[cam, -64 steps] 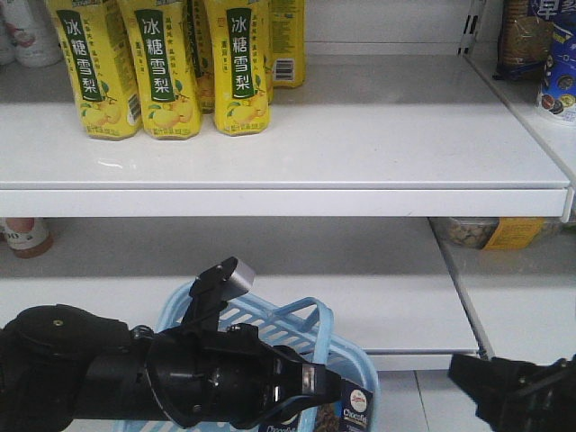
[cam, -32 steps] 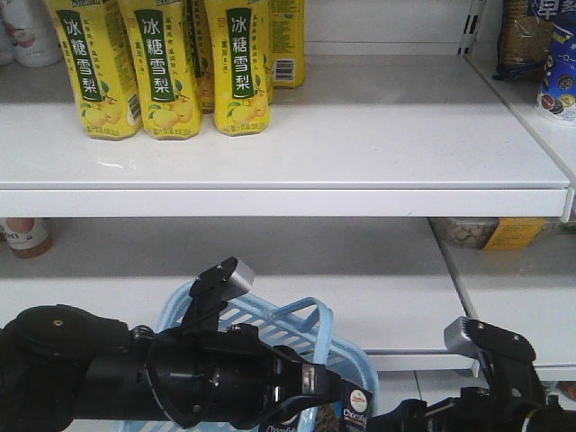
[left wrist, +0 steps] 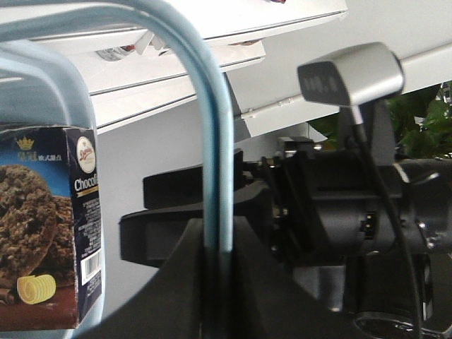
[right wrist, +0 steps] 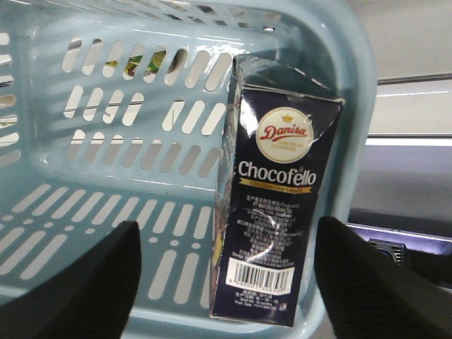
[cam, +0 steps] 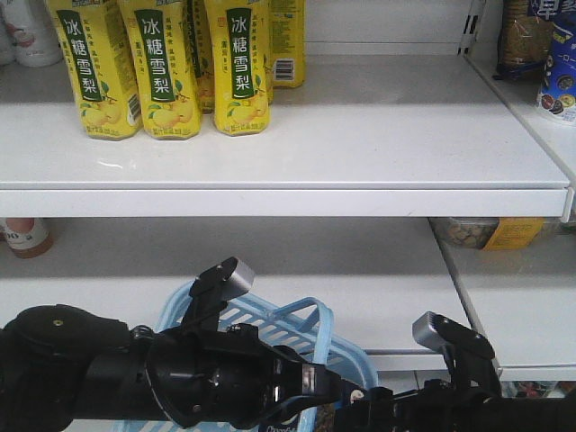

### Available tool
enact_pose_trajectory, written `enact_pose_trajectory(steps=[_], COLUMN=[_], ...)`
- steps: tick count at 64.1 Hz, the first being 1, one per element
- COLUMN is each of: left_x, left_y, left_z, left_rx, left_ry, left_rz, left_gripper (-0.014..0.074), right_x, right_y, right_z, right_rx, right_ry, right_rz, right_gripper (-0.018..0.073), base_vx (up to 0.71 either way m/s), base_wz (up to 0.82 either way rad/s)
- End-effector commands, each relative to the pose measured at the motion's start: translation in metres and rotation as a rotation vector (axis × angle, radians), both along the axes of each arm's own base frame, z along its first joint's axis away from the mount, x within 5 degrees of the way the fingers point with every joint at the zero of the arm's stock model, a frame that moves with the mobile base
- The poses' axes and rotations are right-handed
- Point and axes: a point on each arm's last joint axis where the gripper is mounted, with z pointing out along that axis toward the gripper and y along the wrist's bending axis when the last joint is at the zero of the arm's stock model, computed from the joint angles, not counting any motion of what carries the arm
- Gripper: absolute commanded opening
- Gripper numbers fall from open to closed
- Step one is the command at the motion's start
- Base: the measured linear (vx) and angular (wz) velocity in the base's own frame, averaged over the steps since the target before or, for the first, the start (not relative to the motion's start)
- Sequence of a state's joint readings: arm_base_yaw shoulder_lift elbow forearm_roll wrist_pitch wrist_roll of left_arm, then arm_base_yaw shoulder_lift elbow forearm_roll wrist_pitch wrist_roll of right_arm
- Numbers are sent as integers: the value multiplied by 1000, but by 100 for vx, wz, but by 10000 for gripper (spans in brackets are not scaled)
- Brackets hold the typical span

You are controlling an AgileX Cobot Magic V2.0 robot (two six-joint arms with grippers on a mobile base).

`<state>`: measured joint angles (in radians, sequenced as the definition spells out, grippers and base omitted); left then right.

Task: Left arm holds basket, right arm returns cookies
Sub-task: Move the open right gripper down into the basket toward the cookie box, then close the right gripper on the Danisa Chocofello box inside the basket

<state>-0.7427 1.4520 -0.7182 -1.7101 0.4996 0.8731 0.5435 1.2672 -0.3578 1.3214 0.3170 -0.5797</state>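
I should grab the navy Chocofello carton [right wrist: 275, 176] with my right gripper next, by its upper half, to return the cookies.
The light blue basket [cam: 270, 328] hangs in front of the lower shelf. My glossy left arm [cam: 180, 378] holds it: in the left wrist view my left gripper [left wrist: 217, 254] is shut on one blue basket handle [left wrist: 212, 141]. The navy cookies carton [right wrist: 272, 198] stands upright inside the basket [right wrist: 106, 176] against its right wall; it also shows in the left wrist view [left wrist: 49, 226]. My right arm [cam: 450, 396] reaches left to the basket. My right gripper [right wrist: 227, 236] is open, its fingers pointing toward the carton, not touching it.
Yellow drink cartons [cam: 162, 72] stand at the left of the white upper shelf [cam: 378, 135]. Packages [cam: 553, 63] sit at the far right. The lower shelf [cam: 360, 270] holds a jar [cam: 25, 236] at left and a yellow pack [cam: 513, 232] at right.
My right arm has come in from the bottom right and moved left to the basket, now covering the carton in the front view. The left arm and basket have not moved.
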Motion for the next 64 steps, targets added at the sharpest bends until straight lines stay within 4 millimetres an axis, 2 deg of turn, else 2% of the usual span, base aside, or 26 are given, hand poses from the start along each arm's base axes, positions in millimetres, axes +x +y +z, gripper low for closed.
enact_pose_trajectory(steps=[1, 19, 44, 64], left_x=[-1, -1, -1, -1], left_y=[-2, -2, -2, -2], left_z=[23, 23, 23, 23], left_rx=[-89, -89, -89, -89], left_ry=[-34, -34, -34, -34], left_rz=[3, 3, 3, 3], left_gripper=[-6, -6, -6, -6], right_x=[10, 24, 26, 26], right_y=[8, 19, 20, 23], right_z=[6, -8, -24, -24], right_rx=[45, 40, 1, 37], right_ry=[-30, 17, 75, 82], right_rz=[8, 23, 25, 32], right_gripper=[507, 507, 507, 507], base_vx=[0, 0, 0, 0], base_wz=[0, 0, 0, 0])
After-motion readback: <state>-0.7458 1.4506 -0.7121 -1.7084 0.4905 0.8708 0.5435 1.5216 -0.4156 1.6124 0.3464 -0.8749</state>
